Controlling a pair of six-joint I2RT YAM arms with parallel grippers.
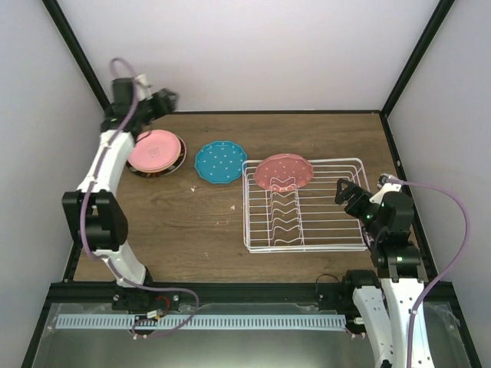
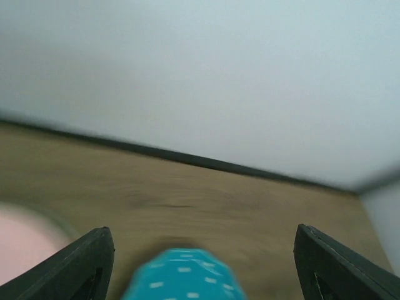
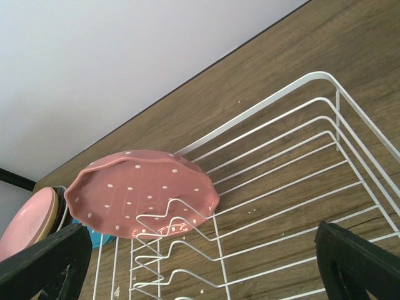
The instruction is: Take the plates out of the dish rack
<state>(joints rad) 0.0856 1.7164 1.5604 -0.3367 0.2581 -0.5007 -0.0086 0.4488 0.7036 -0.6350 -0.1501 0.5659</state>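
Note:
The left gripper grabs the dotted pink plate's rim nearest the teal plate next, to unload the pink plate flat onto the teal plate.
The white wire dish rack (image 1: 337, 230) stands at the right. One pink plate with white dots (image 1: 284, 171) leans in its far left slot; it also shows in the right wrist view (image 3: 134, 194). My right gripper (image 1: 347, 192) is open and empty over the rack's right side (image 3: 294, 175). A teal dotted plate (image 1: 220, 162) lies flat left of the rack. A plain pink plate (image 1: 153, 149) tops a stack on a dark-rimmed plate (image 1: 181, 157) at the back left. My left gripper (image 1: 166, 100) is open and empty, raised behind that stack. The red plate is hidden.
The left wrist view is blurred: the teal plate (image 2: 184, 275) lies between my fingers (image 2: 87, 262), the pink plate (image 2: 22, 247) at the left. The enclosure's walls and black frame posts (image 1: 73, 38) stand close behind. Small crumbs (image 1: 233, 206) lie left of the rack.

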